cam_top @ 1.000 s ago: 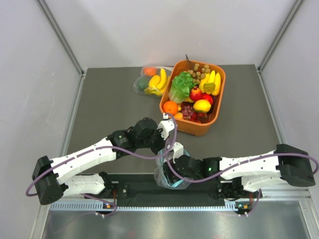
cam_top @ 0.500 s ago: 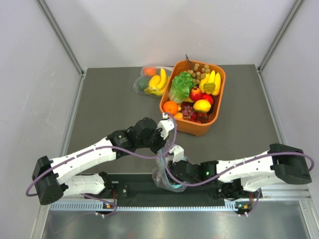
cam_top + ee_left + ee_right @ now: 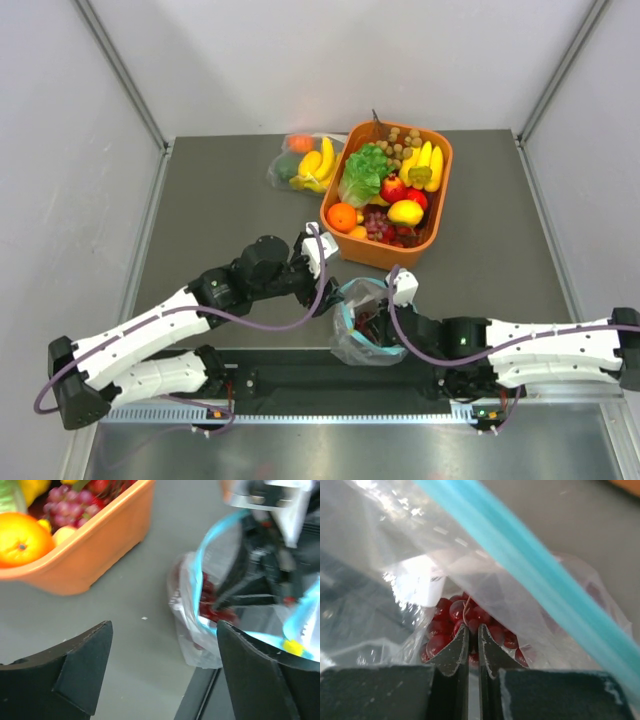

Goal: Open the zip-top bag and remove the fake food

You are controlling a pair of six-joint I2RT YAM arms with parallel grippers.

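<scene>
I will grab the zip-top bag [image 3: 352,348] with my left gripper by the yellow-tipped end of its teal-blue strip. The bag's opening will stay open so the red grape bunch can be taken out.
The zip-top bag [image 3: 352,348] lies at the table's near edge, its teal-blue strip [image 3: 210,545] spread into an open loop. Inside is the fake food, a red grape bunch [image 3: 445,625], also seen through the plastic in the left wrist view [image 3: 212,612]. My right gripper [image 3: 376,322] reaches into the bag mouth from the right. Its jaws stand shut [image 3: 473,626], the tips pinching into the bunch by its thin stem. My left gripper [image 3: 325,290] hangs just left of the bag, open [image 3: 164,627], with table and part of the bag in view between its fingers.
An orange bin [image 3: 440,190] full of plastic fruit and lettuce stands behind the bag; its wall [image 3: 100,555] is close to my left gripper. A second clear bag with bananas [image 3: 305,165] lies left of the bin. A black rail [image 3: 300,380] runs along the near edge.
My left gripper has let go of the bag and drawn back to the left, now open. The right gripper shut inside the bag, and bag and gripper shifted right.
</scene>
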